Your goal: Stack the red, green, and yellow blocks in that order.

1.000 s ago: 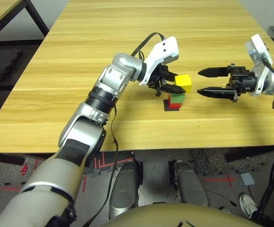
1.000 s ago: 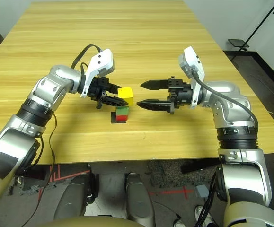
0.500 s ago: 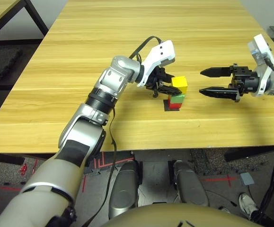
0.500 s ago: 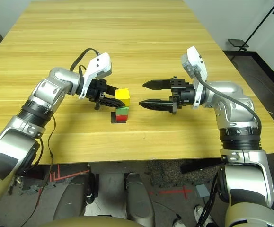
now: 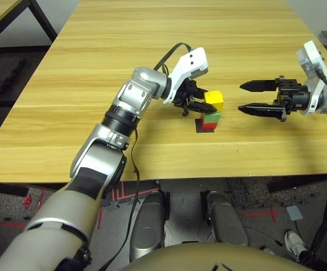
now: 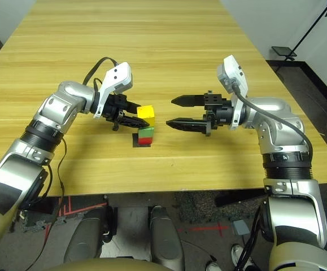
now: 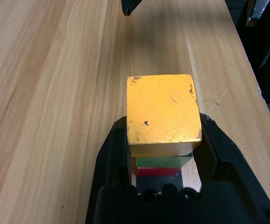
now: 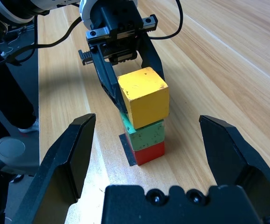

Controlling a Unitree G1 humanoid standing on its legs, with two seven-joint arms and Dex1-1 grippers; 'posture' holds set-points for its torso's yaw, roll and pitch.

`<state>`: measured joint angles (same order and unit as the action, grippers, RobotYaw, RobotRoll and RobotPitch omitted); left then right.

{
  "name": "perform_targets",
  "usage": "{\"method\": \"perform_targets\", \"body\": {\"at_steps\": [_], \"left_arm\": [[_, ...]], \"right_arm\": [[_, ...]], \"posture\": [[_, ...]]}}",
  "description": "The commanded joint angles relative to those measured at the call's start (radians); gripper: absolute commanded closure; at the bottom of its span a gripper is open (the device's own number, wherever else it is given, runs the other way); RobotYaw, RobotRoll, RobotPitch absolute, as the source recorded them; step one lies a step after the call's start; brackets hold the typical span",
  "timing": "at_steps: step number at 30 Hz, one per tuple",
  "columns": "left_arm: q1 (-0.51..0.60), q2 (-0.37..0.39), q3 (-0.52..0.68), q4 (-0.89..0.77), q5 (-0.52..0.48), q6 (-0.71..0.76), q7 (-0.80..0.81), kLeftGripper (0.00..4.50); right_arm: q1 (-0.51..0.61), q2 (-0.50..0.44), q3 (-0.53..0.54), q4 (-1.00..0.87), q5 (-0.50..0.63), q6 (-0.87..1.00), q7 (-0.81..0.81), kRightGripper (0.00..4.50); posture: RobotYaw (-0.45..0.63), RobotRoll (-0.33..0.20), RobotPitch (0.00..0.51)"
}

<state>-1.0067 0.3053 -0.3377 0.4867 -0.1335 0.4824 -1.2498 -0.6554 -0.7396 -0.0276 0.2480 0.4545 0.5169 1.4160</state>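
The yellow block is ready for my left gripper to release now, since its base sits over the green block's top (image 5: 211, 117) and it would stand.
The red block (image 8: 148, 151) rests on the table with the green block (image 8: 146, 134) squarely on top of it. My left gripper (image 5: 204, 103) is shut on the yellow block (image 5: 214, 100) and holds it right over the green one, slightly turned and offset. Whether yellow touches green I cannot tell. In the left wrist view the black fingers (image 7: 114, 149) clamp both sides of the yellow block (image 7: 162, 112), with green (image 7: 163, 161) and red (image 7: 158, 171) peeking out below. To the right of the stack my right gripper (image 5: 240, 97) hovers open, pointing at it, nothing between its fingers.
A flat black square patch (image 5: 199, 126) lies under the stack. The wooden table (image 5: 152, 45) stretches far beyond it, and its front edge runs close to my body. A second table corner (image 5: 5, 14) stands off to the far left.
My left gripper has carried the yellow block a little leftward and settled it over the green block. The right gripper has drawn back slightly to the right, still open.
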Motion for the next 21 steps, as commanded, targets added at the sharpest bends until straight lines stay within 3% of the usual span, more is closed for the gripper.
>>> {"method": "perform_targets", "body": {"at_steps": [1, 5, 13, 16, 21], "left_arm": [[-0.005, 0.005, -0.012, -0.001, 0.006, 0.024, -0.019, 2.55], [-0.003, 0.003, -0.013, -0.002, 0.010, 0.030, -0.016, 2.55], [-0.010, -0.003, -0.009, -0.004, 0.011, 0.038, -0.009, 0.02], [-0.011, -0.011, 0.006, -0.018, 0.001, 0.052, 0.008, 0.02], [0.023, 0.020, 0.086, -0.182, -0.069, 0.160, 0.054, 0.02]], "right_arm": [[-0.007, -0.004, -0.011, 0.009, 0.009, -0.011, -0.003, 0.00], [-0.009, -0.003, -0.012, 0.014, 0.009, -0.012, -0.008, 0.00], [-0.014, -0.005, -0.010, 0.036, 0.004, -0.020, -0.010, 0.00], [-0.017, -0.006, -0.010, 0.048, 0.002, -0.027, -0.008, 0.00], [-0.025, -0.017, -0.021, 0.063, 0.012, -0.029, 0.006, 0.00]], "posture": [[0.13, -0.063, 0.129], [0.13, -0.064, 0.128], [0.14, -0.071, 0.122], [0.14, -0.076, 0.112], [0.16, -0.091, 0.075]]}}
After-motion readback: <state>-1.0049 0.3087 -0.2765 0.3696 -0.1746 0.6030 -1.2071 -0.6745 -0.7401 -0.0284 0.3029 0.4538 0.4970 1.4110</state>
